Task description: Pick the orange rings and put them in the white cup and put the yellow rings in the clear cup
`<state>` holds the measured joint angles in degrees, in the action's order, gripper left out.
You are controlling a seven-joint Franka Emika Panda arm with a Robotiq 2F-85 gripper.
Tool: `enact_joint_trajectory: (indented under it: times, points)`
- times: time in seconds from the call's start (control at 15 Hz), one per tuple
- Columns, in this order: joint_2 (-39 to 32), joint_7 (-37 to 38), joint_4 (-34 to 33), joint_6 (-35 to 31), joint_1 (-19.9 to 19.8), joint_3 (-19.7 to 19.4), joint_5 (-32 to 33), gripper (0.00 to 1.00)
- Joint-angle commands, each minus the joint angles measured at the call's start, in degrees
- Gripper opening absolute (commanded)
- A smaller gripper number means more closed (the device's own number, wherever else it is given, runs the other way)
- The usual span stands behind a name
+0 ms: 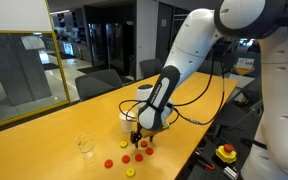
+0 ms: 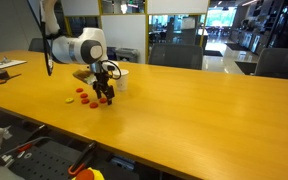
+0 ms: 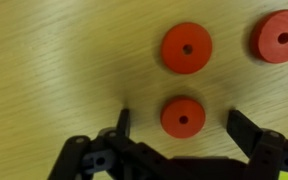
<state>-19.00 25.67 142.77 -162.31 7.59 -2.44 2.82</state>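
Note:
My gripper should close now: in the wrist view my fingers are at the table, level with the orange ring's sides. Closing now would hold it.
In the wrist view my gripper is open and low over the wooden table, with one orange ring lying flat between its fingers, untouched. Two more orange rings lie just beyond. In both exterior views the gripper hangs over a scatter of orange rings. Yellow rings lie at the edges of the scatter. The white cup stands behind the arm. The clear cup stands apart from the rings, to their left in the first exterior view.
A yellow box with a red button sits below the table edge beside the robot base. Black cables trail across the table behind the arm. Office chairs stand along the far edge.

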Motion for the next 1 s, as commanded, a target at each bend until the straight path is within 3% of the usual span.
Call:
enact_joint_trajectory:
  times: [0.0,0.33,0.4,0.53,0.93]
  points:
    - [0.47,0.36,-0.07,-1.0,1.79,-1.34,-0.77,1.0]
    - [0.66,0.63,0.22,-1.09,2.49,-1.65,-0.36,0.97]
    - [0.62,0.45,0.18,-1.0,2.62,-1.8,-0.09,0.73]
    - [0.76,0.56,0.22,-1.05,2.81,-1.96,-0.16,0.71]
    - [3.52,-1.0,0.51,2.74,1.55,-0.66,-1.73,0.22]
